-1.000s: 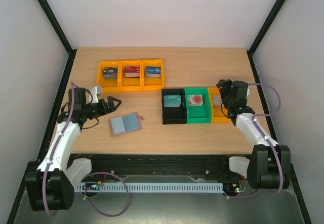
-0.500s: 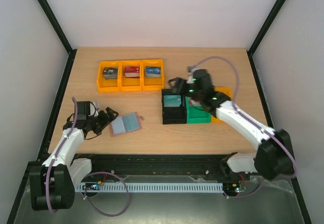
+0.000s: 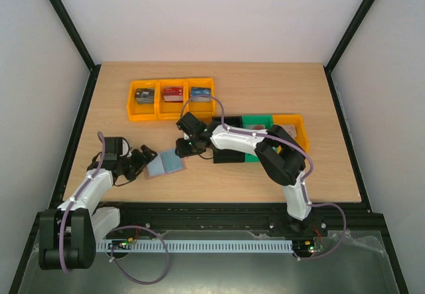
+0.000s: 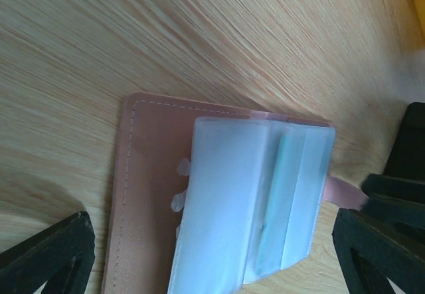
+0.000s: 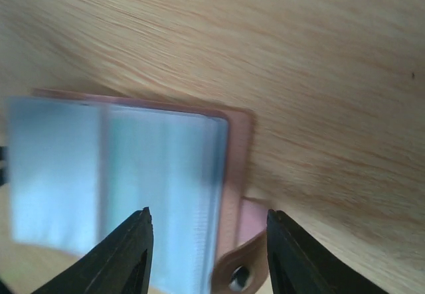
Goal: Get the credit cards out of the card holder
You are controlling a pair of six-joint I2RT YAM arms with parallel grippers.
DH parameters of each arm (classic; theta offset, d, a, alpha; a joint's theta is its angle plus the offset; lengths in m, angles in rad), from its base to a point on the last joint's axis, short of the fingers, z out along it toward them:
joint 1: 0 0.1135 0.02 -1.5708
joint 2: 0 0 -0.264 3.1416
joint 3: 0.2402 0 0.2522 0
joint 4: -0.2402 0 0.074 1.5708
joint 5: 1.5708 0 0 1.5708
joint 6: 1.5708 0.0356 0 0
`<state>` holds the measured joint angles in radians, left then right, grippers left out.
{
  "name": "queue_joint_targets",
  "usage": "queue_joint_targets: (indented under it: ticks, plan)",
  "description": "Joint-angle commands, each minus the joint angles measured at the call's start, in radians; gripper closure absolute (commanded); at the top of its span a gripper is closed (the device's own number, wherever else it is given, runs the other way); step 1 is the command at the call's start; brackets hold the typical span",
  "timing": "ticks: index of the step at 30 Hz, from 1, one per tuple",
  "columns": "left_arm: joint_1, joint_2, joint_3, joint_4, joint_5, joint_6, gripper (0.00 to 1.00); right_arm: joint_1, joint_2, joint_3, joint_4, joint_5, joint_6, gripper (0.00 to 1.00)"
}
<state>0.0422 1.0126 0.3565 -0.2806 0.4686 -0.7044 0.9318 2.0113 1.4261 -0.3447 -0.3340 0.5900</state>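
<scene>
My left gripper should go about 2 cm to the right and about 1 cm down first and then close on the card holder, because its open fingers are still above the card holder.
The card holder lies open on the table, pinkish-brown leather under pale blue sleeves. In the left wrist view a teal credit card shows through one sleeve of the card holder. My left gripper is open at the holder's left edge, its fingers wide on either side. My right gripper hovers at the holder's right edge. The right gripper is open, its jaws apart over the sleeve edge and the snap tab, touching neither.
A yellow three-part bin with stacks of cards stands at the back. A black bin, a green bin and a yellow bin sit right of the holder, with the right arm stretched over them.
The right arm swung left from the right-hand bins to the holder's right edge, its jaws narrowing. The left gripper crept closer to the holder's left edge.
</scene>
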Motion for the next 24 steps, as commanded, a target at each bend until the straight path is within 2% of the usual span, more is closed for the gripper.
queue_joint_targets:
  ticks: [1, 7, 11, 15, 18, 21, 22, 24]
  plan:
    - [-0.016, 0.028, -0.022, 0.034, -0.001, -0.028, 0.01, 0.009, 0.070, 0.042, -0.094, -0.026, 0.002, 0.57]
    - [-0.031, 0.049, -0.045, 0.090, 0.045, -0.042, 0.04, 0.023, 0.123, 0.048, -0.042, -0.094, 0.028, 0.66]
    - [-0.055, 0.074, -0.058, 0.138, 0.062, -0.050, 0.13, 0.030, 0.136, 0.047, 0.003, -0.132, 0.041, 0.71]
    - [-0.067, 0.087, -0.057, 0.153, 0.059, -0.046, 0.42, 0.031, 0.133, 0.044, 0.035, -0.148, 0.068, 0.78]
    - [-0.068, 0.086, -0.058, 0.160, 0.060, -0.044, 0.61, 0.032, 0.124, 0.043, 0.044, -0.161, 0.062, 0.80]
    - [-0.067, 0.079, -0.057, 0.162, 0.068, -0.039, 0.91, 0.028, 0.104, 0.037, 0.047, -0.164, 0.051, 0.80]
    - [-0.067, 0.073, -0.051, 0.161, 0.070, -0.033, 0.97, 0.025, 0.090, 0.031, 0.053, -0.166, 0.051, 0.80]
    - [-0.066, 0.052, -0.033, 0.158, 0.083, -0.009, 0.98, 0.015, 0.051, 0.013, 0.066, -0.165, 0.022, 0.79]
